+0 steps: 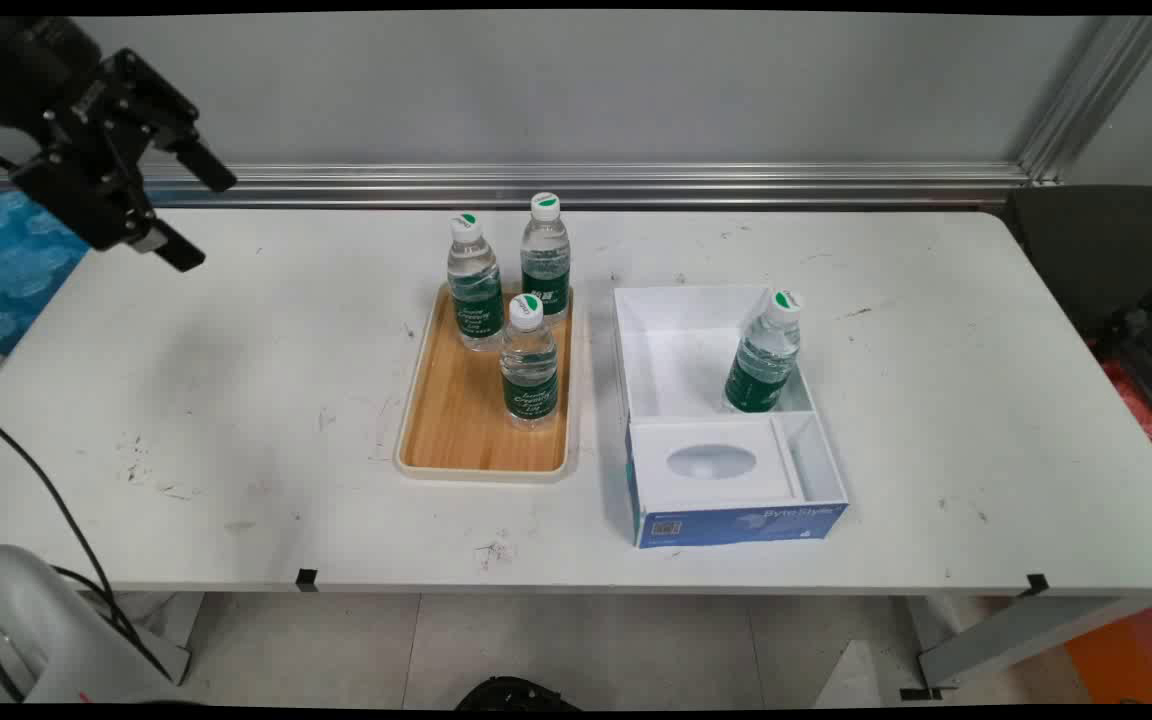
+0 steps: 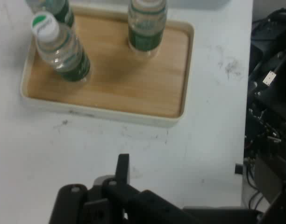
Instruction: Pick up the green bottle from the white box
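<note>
The bottle is in the white box. My gripper should grab it next by its upper body below the cap [image 1: 769, 341], to move it onto the wooden tray [image 1: 466, 440].
My gripper [image 1: 204, 220] hangs high over the table's far left corner, open, with nothing between its fingers. It is well clear of everything. The nearest things are three clear water bottles with green labels [image 1: 474, 283] [image 1: 545, 258] [image 1: 529, 362], upright on a wooden tray [image 1: 466, 440] at the table's middle. A fourth bottle [image 1: 765, 355] leans in the open white box [image 1: 736, 480] right of the tray. In the hand view the tray [image 2: 110, 100] lies ahead with bottles [image 2: 61, 49] [image 2: 146, 23] on it, and one finger [image 2: 123, 167] rises from the black linkage.
An aluminium rail [image 1: 586, 185] runs along the wall behind the table. Blue bubble wrap [image 1: 6, 260] lies off the left edge and a dark chair [image 1: 1106, 260] stands at the right. Black cabling and gear [image 2: 271, 116] fills the hand view's right side.
</note>
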`<state>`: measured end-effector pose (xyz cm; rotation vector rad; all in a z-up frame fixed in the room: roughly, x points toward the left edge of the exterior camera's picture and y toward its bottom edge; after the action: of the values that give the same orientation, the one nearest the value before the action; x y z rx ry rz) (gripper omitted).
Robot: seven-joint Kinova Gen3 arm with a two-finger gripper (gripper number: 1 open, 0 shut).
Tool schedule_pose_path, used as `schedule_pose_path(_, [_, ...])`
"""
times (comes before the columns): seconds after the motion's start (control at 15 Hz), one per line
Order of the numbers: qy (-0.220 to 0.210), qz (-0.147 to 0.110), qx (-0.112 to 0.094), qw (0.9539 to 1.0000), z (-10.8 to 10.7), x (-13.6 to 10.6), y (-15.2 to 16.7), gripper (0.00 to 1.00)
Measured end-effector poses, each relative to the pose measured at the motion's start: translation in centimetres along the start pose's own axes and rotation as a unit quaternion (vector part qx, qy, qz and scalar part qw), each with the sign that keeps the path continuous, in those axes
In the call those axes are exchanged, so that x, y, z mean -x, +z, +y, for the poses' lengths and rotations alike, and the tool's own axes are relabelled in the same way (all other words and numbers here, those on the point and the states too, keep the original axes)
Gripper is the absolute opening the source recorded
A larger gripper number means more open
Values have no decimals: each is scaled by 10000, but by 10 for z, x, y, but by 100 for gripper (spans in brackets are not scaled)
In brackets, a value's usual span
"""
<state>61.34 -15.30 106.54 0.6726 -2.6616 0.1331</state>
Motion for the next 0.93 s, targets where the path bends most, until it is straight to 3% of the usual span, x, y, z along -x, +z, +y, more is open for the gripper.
schedule_pose_path(0.47, [108,583,33,9982,-12,-70,22,100])
schedule_pose_path(0.93, [180,1145,62,9932,-25,-155,84,100])
